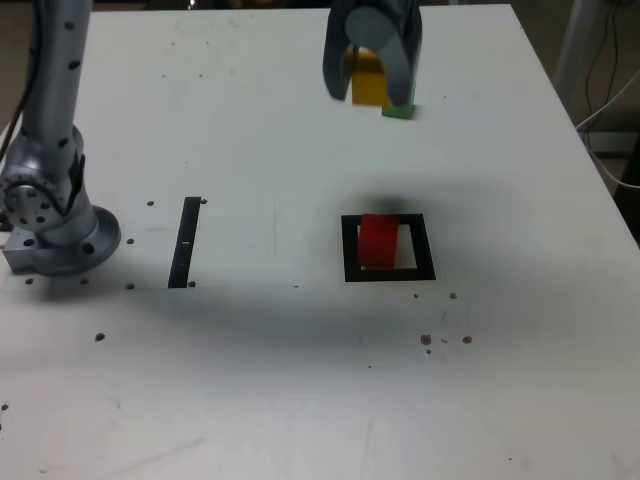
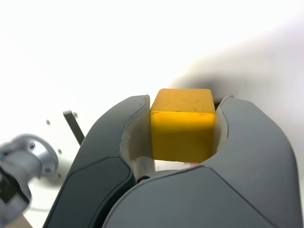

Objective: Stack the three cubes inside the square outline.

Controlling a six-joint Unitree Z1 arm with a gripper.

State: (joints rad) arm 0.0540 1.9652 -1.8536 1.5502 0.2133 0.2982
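The yellow cube (image 1: pixel 367 78) stays in my gripper for now; I should first move it about 10 cm across, over the red cube, and lower it about 9 cm. It hangs well above and behind the red cube in the exterior view and would miss if I let go now.
My gripper (image 1: pixel 368 95) hangs above the far part of the table, shut on the yellow cube (image 1: pixel 367 78), which fills the space between the grey jaws in the wrist view (image 2: pixel 182 127). The green cube (image 1: pixel 399 110) rests on the table just behind and below the gripper, mostly hidden by it. Nearer the camera, the red cube (image 1: pixel 378 241) sits inside the black square outline (image 1: pixel 351 250), towards the outline's left side in the exterior view. The gripper's shadow falls just beyond the outline.
The arm's grey base (image 1: pixel 50 225) stands at the exterior view's left. A thin black strip (image 1: pixel 185 241) lies between the base and the outline. Small dark specks dot the white table (image 1: pixel 300 380). Cables hang past the table's right edge.
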